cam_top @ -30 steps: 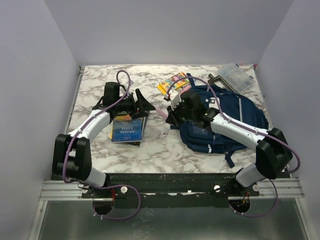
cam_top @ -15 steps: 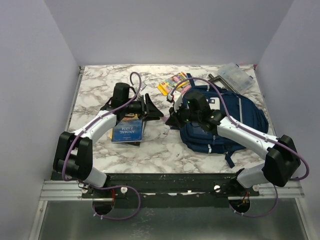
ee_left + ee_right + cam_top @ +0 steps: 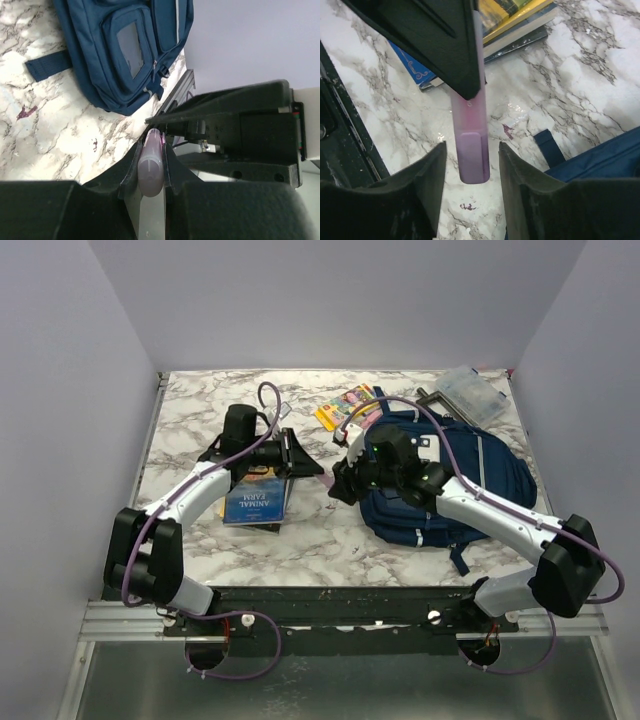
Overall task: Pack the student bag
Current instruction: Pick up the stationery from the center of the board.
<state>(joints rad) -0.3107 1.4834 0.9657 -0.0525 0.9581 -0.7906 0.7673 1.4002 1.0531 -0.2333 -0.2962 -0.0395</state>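
I will next grip the marker pen (image 3: 472, 145) with my right gripper by its end opposite my left gripper. The pen's other end will lead into the bag's pocket.
The student bag (image 3: 470, 490) lies flat on the right half of the marble table, navy with grey panels; it also shows in the left wrist view (image 3: 120, 45). Between the two arms, above the table, a pink-purple marker pen (image 3: 472, 145) hangs level. My left gripper (image 3: 152, 160) is shut on one end of the pen (image 3: 151, 165). My right gripper (image 3: 472, 170) stands open around the pen's other end, with a gap on each side of it. In the top view the left gripper (image 3: 308, 465) and right gripper (image 3: 340, 480) nearly meet, left of the bag.
A blue Animal Farm book (image 3: 255, 498) lies on a small stack under the left arm. A yellow crayon box (image 3: 345, 405) and a clear plastic case (image 3: 472, 392) sit at the back. Grey walls close in three sides.
My left gripper moved right to the pen and closed on it. My right gripper, earlier shut on the pen, has opened its jaws off it.
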